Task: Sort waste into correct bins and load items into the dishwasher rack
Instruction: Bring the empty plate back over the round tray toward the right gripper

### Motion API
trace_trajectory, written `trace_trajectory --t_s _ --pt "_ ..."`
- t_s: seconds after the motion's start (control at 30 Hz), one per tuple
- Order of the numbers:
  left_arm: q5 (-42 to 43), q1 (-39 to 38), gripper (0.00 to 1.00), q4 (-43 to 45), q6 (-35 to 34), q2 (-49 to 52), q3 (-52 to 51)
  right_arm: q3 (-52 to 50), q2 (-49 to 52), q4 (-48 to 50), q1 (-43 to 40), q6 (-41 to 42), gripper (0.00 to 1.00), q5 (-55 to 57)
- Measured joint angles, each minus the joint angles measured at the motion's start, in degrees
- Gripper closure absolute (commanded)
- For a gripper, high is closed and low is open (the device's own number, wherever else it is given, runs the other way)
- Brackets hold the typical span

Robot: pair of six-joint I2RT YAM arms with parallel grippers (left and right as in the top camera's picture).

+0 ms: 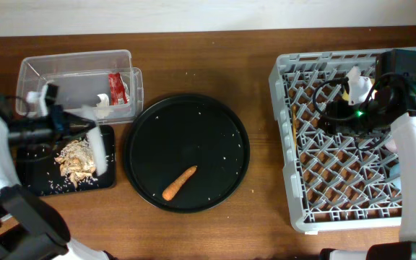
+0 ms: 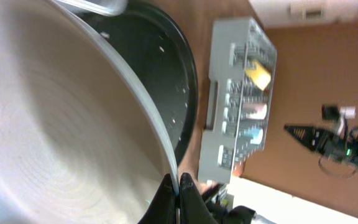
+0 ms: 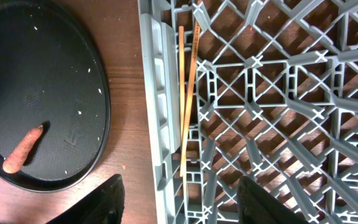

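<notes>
I should grab the pale grey plate by its free rim with my right gripper, so its opposite edge can slot into the dishwasher rack.
My left gripper is shut on the rim of the pale grey plate, held on edge over the black rectangular tray. Beige food scraps lie in that tray. In the left wrist view the plate fills the left half of the frame, its rim between the jaws. The clear tub holds the red wrapper and white tissue. The orange carrot lies on the round black tray. My right gripper is open and empty over the rack's left side, near the chopsticks.
The left wrist view shows the rack with a yellow bowl, pink cup and blue cup in it. The carrot and rice grains on the round tray show in the right wrist view.
</notes>
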Motion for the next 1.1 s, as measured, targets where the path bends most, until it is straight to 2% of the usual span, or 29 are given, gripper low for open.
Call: trace_trajectory --t_s 0.03,0.13,0.2,0.33,0.4,0.5,0.53,0.57,0.63,0.67,0.77,0.83,0.97,1.03,1.1 --pt "-0.1 -2.9 1.00 0.4 0.2 -0.6 0.0 0.0 0.0 0.0 0.0 0.0 0.43 0.0" --pt "-3.8 -19.0 1.00 6.2 -0.4 -2.6 0.0 0.0 0.0 -0.1 0.0 0.0 0.43 0.0" --pt "-10.1 -29.0 1.00 11.7 -4.5 -2.6 0.0 0.0 0.0 -0.2 0.0 0.0 0.43 0.0" --pt "-28.3 -50.9 1.00 21.6 -17.5 -1.4 0.2 -0.1 0.0 -0.2 0.0 0.0 0.42 0.0" --pt "-34.3 -58.0 1.00 25.7 -21.5 3.0 0.2 -0.1 0.0 -0.3 0.0 0.0 0.43 0.0" --pt "-38.1 -64.8 0.99 28.4 -23.5 9.2 0.2 -0.1 0.0 -0.3 0.0 0.0 0.43 0.0" --pt "-38.9 -66.0 0.85 28.8 -23.6 9.9 0.1 -0.1 0.0 -0.3 0.0 0.0 0.42 0.0" --pt "-39.6 -66.8 0.44 29.6 -24.0 9.9 0.2 -0.1 0.0 -0.3 0.0 0.0 0.42 0.0" --pt "-39.5 -67.3 0.35 29.6 -24.6 9.9 0.3 -0.1 0.0 -0.3 0.0 0.0 0.38 0.0" --pt "-39.5 -67.3 0.34 28.0 -24.6 9.9 1.2 -0.1 0.0 -0.3 0.0 0.0 0.37 0.0" --pt "-40.8 -63.7 0.32 14.8 -24.8 10.0 9.3 -0.1 0.0 -0.2 0.7 0.0 0.34 -1.8" --pt "-45.2 -55.7 0.31 8.1 -24.8 8.5 16.7 -0.1 0.0 1.4 5.5 0.0 0.34 -2.5" --pt "-47.5 -41.4 0.27 5.7 -25.3 0.4 17.0 -0.2 2.9 7.7 18.8 2.7 0.32 -2.9" --pt "-48.0 -35.3 0.25 5.5 -25.7 -3.4 17.1 -0.2 8.6 9.4 24.1 5.0 0.34 -3.0" --pt "-48.0 -33.4 0.25 5.4 -25.7 -3.8 17.3 -0.3 13.3 11.0 27.0 8.0 0.37 -3.0"
